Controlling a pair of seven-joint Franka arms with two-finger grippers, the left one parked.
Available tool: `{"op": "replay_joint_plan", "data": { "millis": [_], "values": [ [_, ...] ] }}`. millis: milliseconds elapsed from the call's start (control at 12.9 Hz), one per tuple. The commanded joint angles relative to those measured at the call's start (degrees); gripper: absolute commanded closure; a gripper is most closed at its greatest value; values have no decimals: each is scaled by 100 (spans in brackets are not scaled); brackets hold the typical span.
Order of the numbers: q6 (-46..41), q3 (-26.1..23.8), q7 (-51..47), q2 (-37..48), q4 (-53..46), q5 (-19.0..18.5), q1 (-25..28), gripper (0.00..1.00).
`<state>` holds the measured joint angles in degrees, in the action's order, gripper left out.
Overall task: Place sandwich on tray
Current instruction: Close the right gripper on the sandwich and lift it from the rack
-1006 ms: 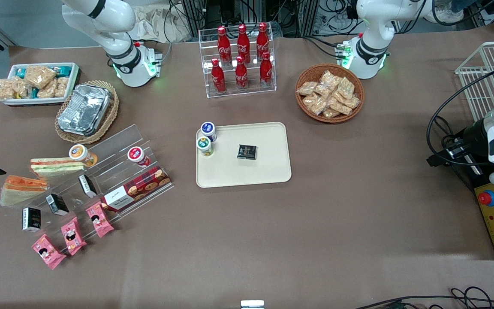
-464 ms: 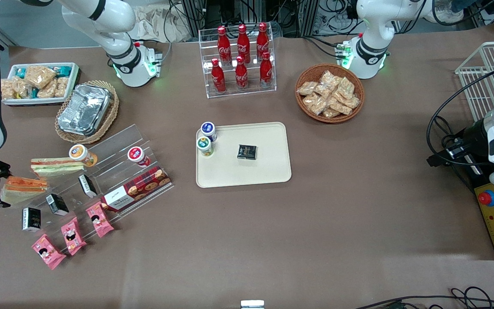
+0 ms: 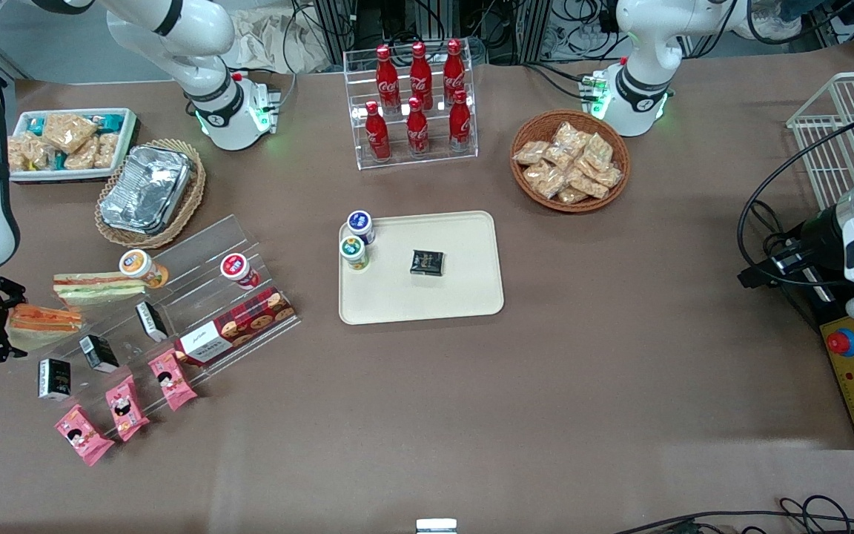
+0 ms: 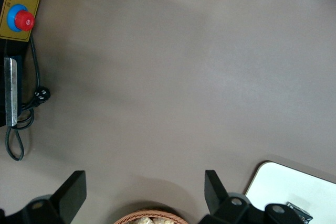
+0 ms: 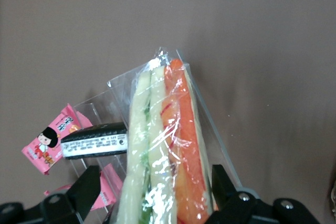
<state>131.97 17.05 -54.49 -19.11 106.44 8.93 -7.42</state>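
Note:
The robot's right gripper needs to grab the sandwich (image 3: 47, 319) across the long sides of its bread to put it on the tray.
The sandwich (image 3: 47, 319), a clear-wrapped wedge with orange filling and pale bread, lies on the highest step of a clear acrylic stand (image 3: 197, 252) toward the working arm's end of the table. My right gripper (image 3: 10, 320) is open, low at the sandwich's outer end, with one finger on each side of it. In the right wrist view the sandwich (image 5: 168, 145) runs between the two black fingers (image 5: 86, 187) of the gripper (image 5: 155, 187), with a gap at each side. The cream tray (image 3: 464, 252) sits mid-table, holding two small cups and a dark packet.
A flatter sandwich (image 3: 97, 285) with red and green filling lies just farther from the camera. Small black boxes (image 3: 54, 377), pink snack packets (image 3: 127, 406), cups and a cookie box (image 3: 238, 326) crowd the stand. A foil container in a basket (image 3: 147, 189) stands nearby.
My gripper has moved down toward the sandwich, and its open fingers now stand on either side of the wedge's end. The sandwich has not moved.

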Motion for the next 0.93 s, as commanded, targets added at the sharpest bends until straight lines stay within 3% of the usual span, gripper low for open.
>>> {"op": "replay_joint_plan", "data": {
  "millis": [0,77,155,542,851],
  "values": [
    [162,18,122,-5,78,153,153,53],
    [154,0,289,-14,70,153,154,91],
    [128,-35,316,-14,17,161,162,100],
    [31,-53,659,-102,-298,267,181,100],
    [-978,-26,1186,-93,-922,293,-83,100]
  ]
}}
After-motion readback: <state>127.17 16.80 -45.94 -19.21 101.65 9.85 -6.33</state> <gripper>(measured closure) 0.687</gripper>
